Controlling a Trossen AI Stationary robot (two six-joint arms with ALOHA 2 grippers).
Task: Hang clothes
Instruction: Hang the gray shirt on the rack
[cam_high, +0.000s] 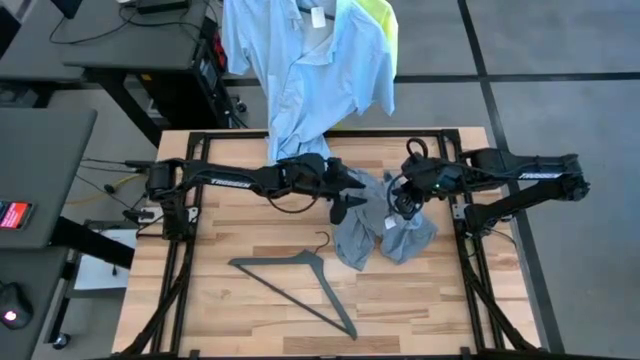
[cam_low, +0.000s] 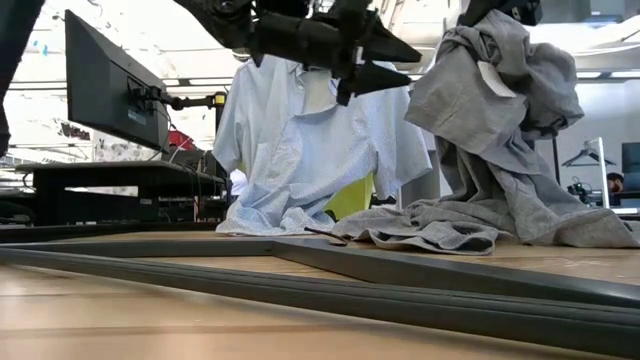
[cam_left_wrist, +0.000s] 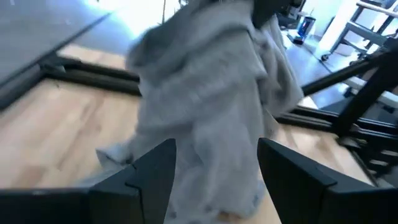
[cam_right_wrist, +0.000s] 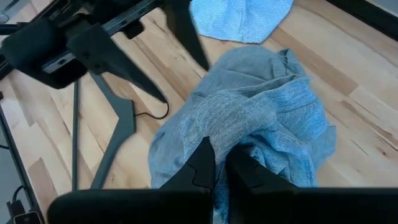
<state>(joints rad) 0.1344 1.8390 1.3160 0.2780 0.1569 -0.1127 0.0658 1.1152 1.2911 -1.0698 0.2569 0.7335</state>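
Observation:
The grey T-shirt needs to be spread out for its hanger (cam_high: 300, 280), so my left gripper should grab its loose edge (cam_high: 355, 215) next.
The grey T-shirt (cam_high: 385, 228) hangs bunched from my right gripper (cam_right_wrist: 221, 160), which is shut on it over the table's right half. Its lower part (cam_low: 440, 228) lies crumpled on the wood. My left gripper (cam_left_wrist: 214, 177) is open and level, pointing at the T-shirt (cam_left_wrist: 211, 106) from the table's left, its fingertips just short of the cloth. The pale blue shirt (cam_high: 310, 75) hangs at the far edge with its hem on the table (cam_low: 275, 215). The neon-yellow T-shirt (cam_high: 382, 22) hangs behind it. My right gripper pinches a bunched fold of the grey T-shirt (cam_right_wrist: 239, 140) between its two fingers, several layers together. The fingers slant down from above and from the table's right. The cloth hangs slack below them (cam_low: 500, 90), with its lower end resting on the table.
A dark grey hanger (cam_high: 300, 280) lies flat on the near middle of the table, its hook toward the T-shirt. A black frame (cam_high: 465, 215) runs along the table's edges. Desks and a monitor (cam_low: 110, 85) stand beyond the left side.

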